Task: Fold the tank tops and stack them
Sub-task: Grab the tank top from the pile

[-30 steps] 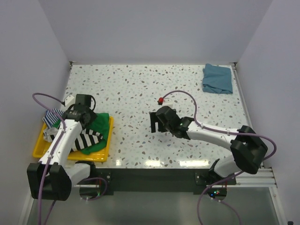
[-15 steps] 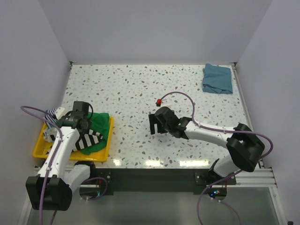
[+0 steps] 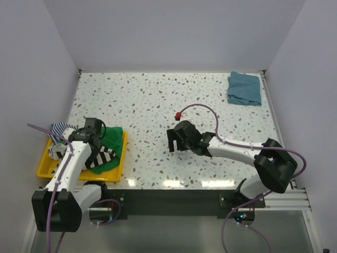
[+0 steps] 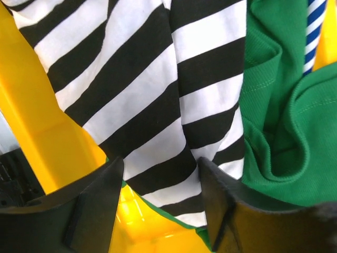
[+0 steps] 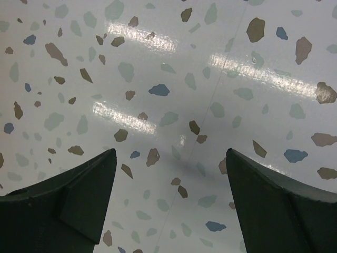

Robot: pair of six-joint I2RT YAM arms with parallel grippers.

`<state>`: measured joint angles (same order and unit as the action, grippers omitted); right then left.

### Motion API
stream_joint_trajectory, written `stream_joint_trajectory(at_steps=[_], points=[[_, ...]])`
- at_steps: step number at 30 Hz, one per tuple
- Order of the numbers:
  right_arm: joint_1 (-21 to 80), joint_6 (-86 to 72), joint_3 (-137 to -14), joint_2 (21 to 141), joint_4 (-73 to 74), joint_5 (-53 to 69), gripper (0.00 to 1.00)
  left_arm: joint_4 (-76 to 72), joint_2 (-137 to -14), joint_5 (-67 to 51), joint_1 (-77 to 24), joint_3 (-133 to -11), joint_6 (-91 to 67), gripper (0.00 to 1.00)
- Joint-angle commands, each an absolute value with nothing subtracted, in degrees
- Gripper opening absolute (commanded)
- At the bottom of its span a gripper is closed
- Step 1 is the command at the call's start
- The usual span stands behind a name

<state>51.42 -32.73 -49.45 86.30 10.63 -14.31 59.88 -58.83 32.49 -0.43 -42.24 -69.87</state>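
I should close my left gripper on the black-and-white striped top now. My fingers are on either side of the top's lower edge (image 4: 160, 182) at the depth of the cloth, and one finger is denting the top's long crease.
A yellow tray (image 3: 45, 167) at the near left holds crumpled tank tops: a black-and-white striped one (image 3: 105, 155) (image 4: 147, 89), a green one (image 3: 112, 136) (image 4: 284, 137) and a thin blue-striped one (image 3: 59, 129) (image 4: 315, 31). My left gripper (image 3: 96, 148) (image 4: 160, 174) is open low over the tray, its fingers straddling the striped top's lower edge. A folded teal-blue tank top (image 3: 245, 88) lies at the far right corner. My right gripper (image 3: 175, 142) (image 5: 171, 161) hangs open above bare tabletop at mid-table, nothing between its fingers.
The speckled table (image 3: 152, 100) (image 5: 174, 79) ends at walls on the left, back and right. The right arm's cable (image 3: 202, 106) with a red tip (image 3: 179, 115) arcs over the middle. The tray's yellow wall (image 4: 47, 137) is close beside my left finger.
My left gripper has opened and come nearer and lower over the tray, onto the black-and-white striped top. The right arm has barely shifted.
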Motion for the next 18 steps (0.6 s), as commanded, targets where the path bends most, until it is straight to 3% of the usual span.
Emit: stream_joint_trajectory(at_steps=[1,5,6,9,18], points=[[51.59,-32.34,-49.04,86.31,8.00,-14.15,0.88,56.87,-59.85,32.52,0.00,-40.87,-71.11,0.59],[51.59,-32.26,-48.87,85.70,8.26,-14.85,0.88,55.37,-59.24,32.17,1.76,-40.60,-69.61,0.32],[51.50,-32.26,-48.87,85.61,8.52,-15.03,0.88,55.46,-58.98,32.43,1.76,-42.00,-68.30,0.17],[51.59,-31.99,-49.13,84.64,9.31,-15.55,0.87,56.42,-57.84,33.92,1.76,-47.25,-63.66,0.00],[51.59,-30.59,-53.34,81.04,13.44,-16.70,0.88,55.31,-55.73,35.07,1.76,-72.14,-48.97,0.00]])
